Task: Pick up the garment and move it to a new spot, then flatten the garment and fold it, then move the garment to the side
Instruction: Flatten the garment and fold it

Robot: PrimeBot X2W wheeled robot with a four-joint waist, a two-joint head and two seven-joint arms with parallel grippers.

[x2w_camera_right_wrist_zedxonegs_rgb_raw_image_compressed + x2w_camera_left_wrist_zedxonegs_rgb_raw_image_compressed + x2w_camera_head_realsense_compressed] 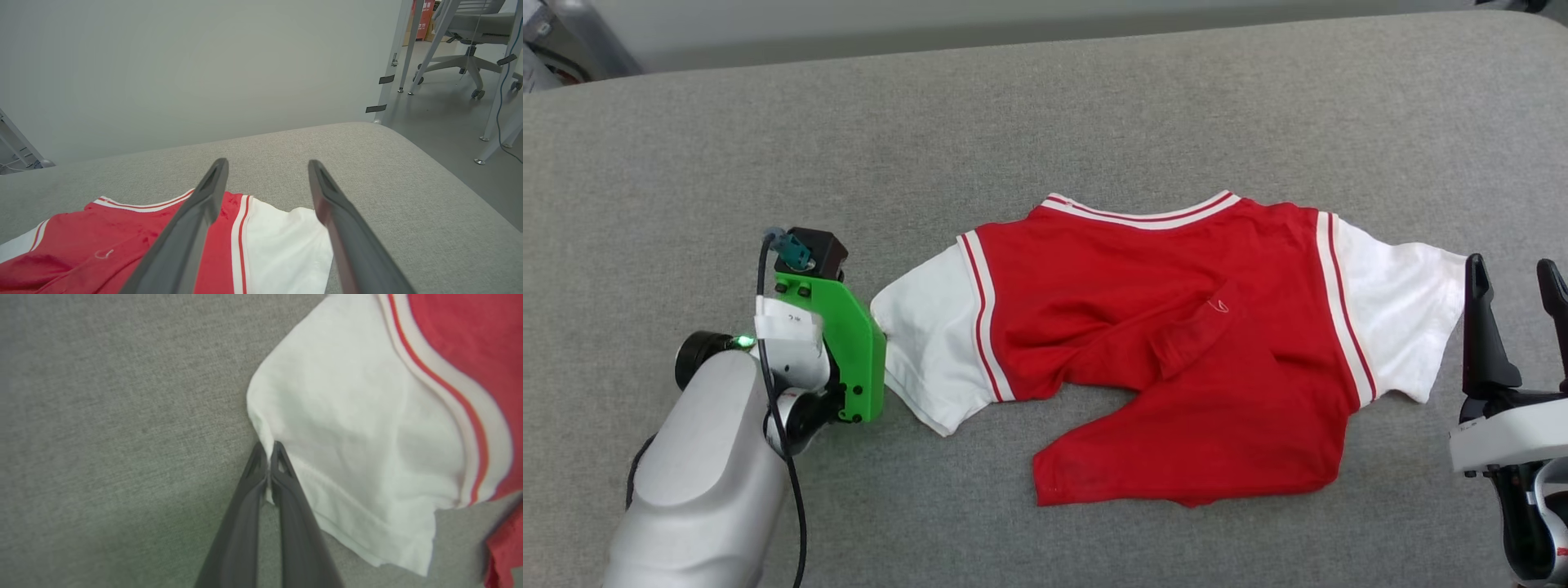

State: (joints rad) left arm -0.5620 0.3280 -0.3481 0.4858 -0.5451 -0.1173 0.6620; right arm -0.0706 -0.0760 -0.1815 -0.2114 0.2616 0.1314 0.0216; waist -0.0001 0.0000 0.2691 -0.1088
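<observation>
The jersey's body (pixel 1160 338) is loose and crumpled, so my right gripper should next pinch the jersey by the hem of its white sleeve (pixel 1445 323), where a free edge shows.
The garment (pixel 1176 327), a red jersey with white short sleeves and striped trim, lies crumpled on the grey padded surface (pixel 1045 114), its lower hem bunched up. My left gripper (pixel 269 451) is shut on the edge of the garment's (pixel 359 416) left white sleeve, a fold of cloth pinched between the fingertips. In the head view its green wrist mount (pixel 845 351) sits against that sleeve. My right gripper (pixel 1515 282) stands open just beyond the right sleeve, fingers apart with nothing between them. The right wrist view shows the garment (pixel 122 245) below the open right gripper (pixel 267 167).
The grey surface's (pixel 367 163) rounded far edge meets a pale wall. To the right of it are metal frame legs (pixel 392 61) and an office chair (pixel 470 41) on the floor.
</observation>
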